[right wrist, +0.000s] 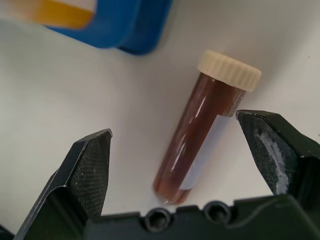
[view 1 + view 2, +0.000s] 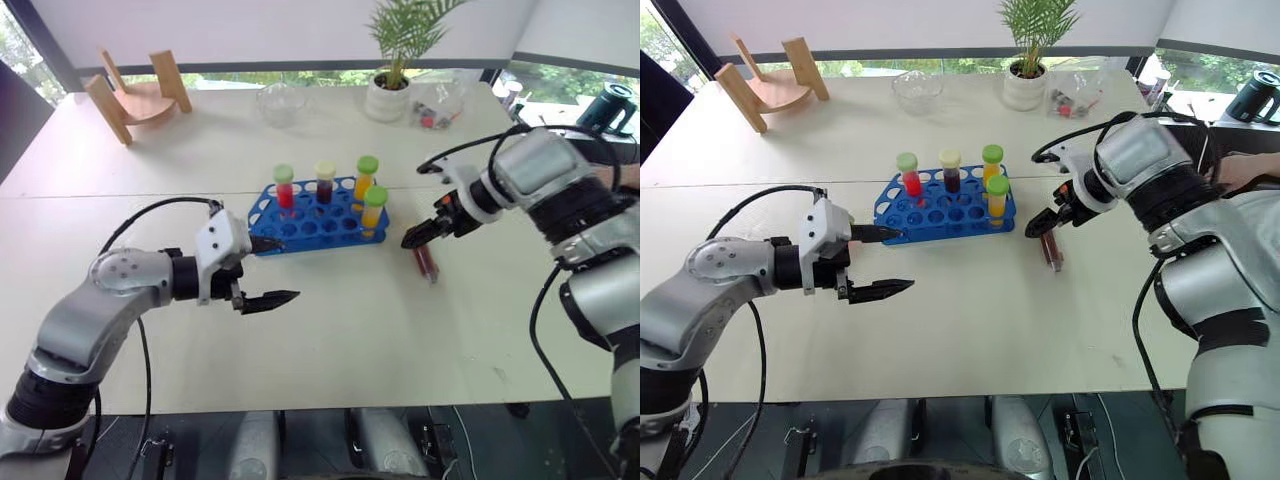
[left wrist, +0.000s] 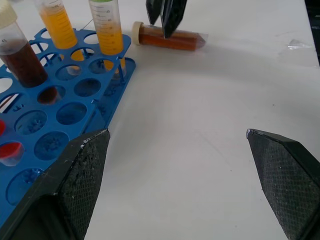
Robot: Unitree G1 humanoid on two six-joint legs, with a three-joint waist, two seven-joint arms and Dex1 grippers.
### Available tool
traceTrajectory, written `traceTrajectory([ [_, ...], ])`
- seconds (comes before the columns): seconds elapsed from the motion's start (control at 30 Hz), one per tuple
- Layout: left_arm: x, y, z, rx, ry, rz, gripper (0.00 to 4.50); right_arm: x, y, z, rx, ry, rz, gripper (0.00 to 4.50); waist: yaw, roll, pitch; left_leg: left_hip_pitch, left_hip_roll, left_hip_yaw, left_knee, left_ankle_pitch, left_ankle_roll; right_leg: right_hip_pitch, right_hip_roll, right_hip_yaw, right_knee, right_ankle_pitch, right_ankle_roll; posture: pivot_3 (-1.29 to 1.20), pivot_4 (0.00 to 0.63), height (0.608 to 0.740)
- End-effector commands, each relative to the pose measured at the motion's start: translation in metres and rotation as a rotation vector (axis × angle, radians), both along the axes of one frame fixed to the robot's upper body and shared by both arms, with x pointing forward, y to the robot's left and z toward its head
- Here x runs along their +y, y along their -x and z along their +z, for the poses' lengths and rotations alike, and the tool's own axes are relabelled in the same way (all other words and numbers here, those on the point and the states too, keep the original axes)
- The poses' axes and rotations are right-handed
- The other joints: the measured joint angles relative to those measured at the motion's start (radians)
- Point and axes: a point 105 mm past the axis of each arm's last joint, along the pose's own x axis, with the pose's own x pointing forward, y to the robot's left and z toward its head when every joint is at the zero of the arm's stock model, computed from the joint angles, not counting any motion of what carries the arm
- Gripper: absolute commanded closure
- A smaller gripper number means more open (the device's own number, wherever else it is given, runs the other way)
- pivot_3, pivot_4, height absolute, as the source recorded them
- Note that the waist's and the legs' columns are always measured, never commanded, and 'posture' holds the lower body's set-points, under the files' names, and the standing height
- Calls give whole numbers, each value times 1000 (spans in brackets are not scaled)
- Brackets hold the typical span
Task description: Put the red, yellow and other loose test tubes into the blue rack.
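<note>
My right gripper lowers and only then closes on the tube, since the table shows between its fingertips and the brown tube (image 2: 426, 262).
The blue rack (image 2: 330, 228) stands mid-table and holds a red tube (image 2: 285, 190), a dark brown tube (image 2: 325, 183) and two yellow tubes (image 2: 366, 180). Right of the rack a loose brown tube with a cream cap (image 2: 426, 263) lies flat on the table. My right gripper (image 2: 410, 240) hovers just above it, open; in the right wrist view the tube (image 1: 200, 130) lies between the spread fingers (image 1: 92, 165), untouched. My left gripper (image 2: 272, 272) is open and empty, near the rack's left front corner, pointing along the rack's front toward the loose tube (image 3: 170, 37).
At the back of the table stand a wooden stand (image 2: 140, 95), a glass bowl (image 2: 280, 102), a potted plant (image 2: 392, 90) and a clear bag of small items (image 2: 440, 108). A black object (image 2: 610, 105) sits far right. The table's front edge lies below both arms.
</note>
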Motion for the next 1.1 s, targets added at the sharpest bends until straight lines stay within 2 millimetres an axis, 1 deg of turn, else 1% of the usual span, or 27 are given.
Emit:
traceTrajectory([
  [0.03, 2, 2, 10, -54, -6, 31, 0, -11, -8, -15, 2, 88, 24, 82, 0, 0, 0, 0, 0, 0, 0, 0, 0, 0, 0, 0, 0, 0, 0, 0, 150, 740],
  [0.07, 2, 2, 9, -53, -3, 37, 0, -13, -11, -19, -4, 110, 35, 314, -1, -1, -1, 0, 0, 0, 0, 0, 0, 0, 0, 0, 0, 0, 0, 0, 150, 740],
  [0.13, 3, 4, 7, -45, -5, 45, 0, -17, -15, -25, -9, 134, 31, 931, -1, -2, -1, 2, 0, -1, 0, 0, 0, 2, 1, -1, 0, 0, 0, 0, 150, 740],
  [0.2, 5, 6, 5, -36, -8, 52, 0, -21, -16, -30, -7, 160, 55, 1853, -2, -4, -2, 4, 0, 0, 1, 0, 0, 4, 0, 0, 0, 0, 0, 0, 150, 740],
  [0.23, 6, 7, 5, -32, -9, 57, 0, -23, -16, -33, -3, 173, 61, 2476, -2, -4, -2, 4, 0, 0, 1, 0, 0, 5, 0, 0, 0, 0, 0, 0, 150, 740],
  [0.27, 6, 7, 4, -28, -9, 61, 0, -26, -15, -36, 14, 184, 68, 2985, -1, -5, -3, 5, 0, 0, 1, 0, 0, 6, 0, 0, 0, 0, 0, 0, 150, 740],
  [0.3, 6, 7, 3, -27, -8, 63, 0, -31, -14, -40, 19, 211, 85, 3383, 1, -5, -3, 5, 0, -1, 1, 0, 0, 6, 0, -1, 0, 0, 0, 0, 150, 740],
  [0.33, 4, 7, 3, -25, -5, 62, 0, -37, -11, -44, 38, 225, 94, 3641, 2, -6, -4, 6, 0, -1, 1, 0, 0, 7, 0, -1, 0, 0, 0, 0, 150, 740],
  [0.4, 2, 6, 3, -24, -5, 58, 0, -49, -7, -48, 55, 253, 114, 3642, 3, -8, -5, 6, 0, -1, 1, 0, 0, 8, 0, -2, 0, 0, 0, 0, 150, 740],
  [0.47, 3, 5, 4, -24, -8, 56, 0, -54, -6, -45, 57, 246, 125, 3642, 6, -8, -5, 7, 0, -2, 1, 0, 0, 10, 0, -2, 0, 0, 0, 0, 150, 740],
  [0.53, 8, 2, 5, -24, -23, 60, 0, -52, -8, -33, 30, 167, 110, 3642, 11, -8, -5, 8, -1, -2, 1, 0, 0, 11, 0, -2, -1, 0, 0, 0, 150, 740],
  [0.6, 13, -1, 7, -24, -35, 65, 0, -47, -15, -18, -49, 97, 93, 3642, 11, -7, -4, 8, -1, -3, 1, 0, -1, 11, -1, -2, -1, 0, 0, 0, 150, 740],
  [0.63, 17, -2, 9, -23, -38, 69, 0, -44, -24, -5, -151, 72, 96, 3642, 11, -6, -4, 8, -1, -3, 0, 0, -1, 11, -1, -2, -1, 0, 0, 0, 150, 740],
  [0.7, 26, -4, 12, -14, -42, 80, 0, -40, -39, 21, -335, 17, 39, 3642, 6, -6, -3, 5, -1, -3, 0, 0, -1, 8, 0, -2, -1, 0, 0, 0, 150, 740],
  [0.73, 31, -5, 15, -7, -43, 89, 0, -45, -48, 38, -477, 32, 18, 3642, 4, -5, -3, 3, -1, -3, 0, 0, -1, 5, -1, -2, -1, 0, 0, 0, 150, 740],
  [0.77, 37, -7, 16, 1, -42, 99, 0, -52, -54, 54, -628, 87, 9, 3642, 1, -4, -3, 2, -1, -3, 0, 0, -1, 3, -1, -2, 0, 0, 0, 0, 150, 740],
  [0.8, 45, -10, 18, 12, -43, 112, 0, -58, -58, 76, -809, 157, 8, 3642, 0, -4, -3, 1, -1, -2, 0, 0, -1, 2, -1, -1, 0, 0, 0, 0, 150, 740],
  [0.83, 52, -13, 19, 22, -44, 124, 0, -61, -58, 95, -965, 195, -3, 3642, 1, -3, -2, 1, -1, -2, 0, 0, -1, 2, 0, -1, 0, 0, 0, 0, 150, 740],
  [0.87, 59, -17, 21, 35, -41, 135, 0, -53, -53, 115, -1107, 154, -32, 3642, 0, -3, -2, 1, -1, -2, -1, 0, -1, 1, 0, -1, 0, 0, 0, 0, 150, 740],
  [0.93, 69, -23, 24, 53, -33, 147, 0, -33, -36, 142, -1300, -5, -88, 3642, -3, -2, -2, 1, 0, -2, -3, 0, -1, 0, 1, -1, 0, 0, 0, 0, 150, 740],
  [0.97, 72, -27, 28, 60, -22, 153, 0, -12, -21, 156, -1404, -123, -81, 3642, -8, -2, -1, 1, 0, -2, -4, 0, -1, 0, 2, 0, 0, 0, 0, 0, 150, 740],
  [1.03, 78, -37, 33, 68, -13, 164, 0, 35, 16, 178, -1595, -356, -35, 3642, -15, -2, -1, 1, 2, -2, -4, 1, -2, -1, 3, 0, 1, 0, 0, 0, 150, 740],
  [1.07, 79, -42, 36, 67, -12, 164, 0, 53, 32, 183, -1670, -424, -14, 3642, -21, -2, -1, 1, 3, -2, -4, 1, -2, -1, 4, 0, 1, 0, -1, 0, 150, 740],
  [1.1, 80, -44, 37, 67, -13, 163, 0, 63, 42, 185, -1711, -459, -7, 3642, -22, -2, -1, 1, 4, -2, -4, 1, -2, -1, 5, 0, 1, 0, -1, 0, 150, 740],
])
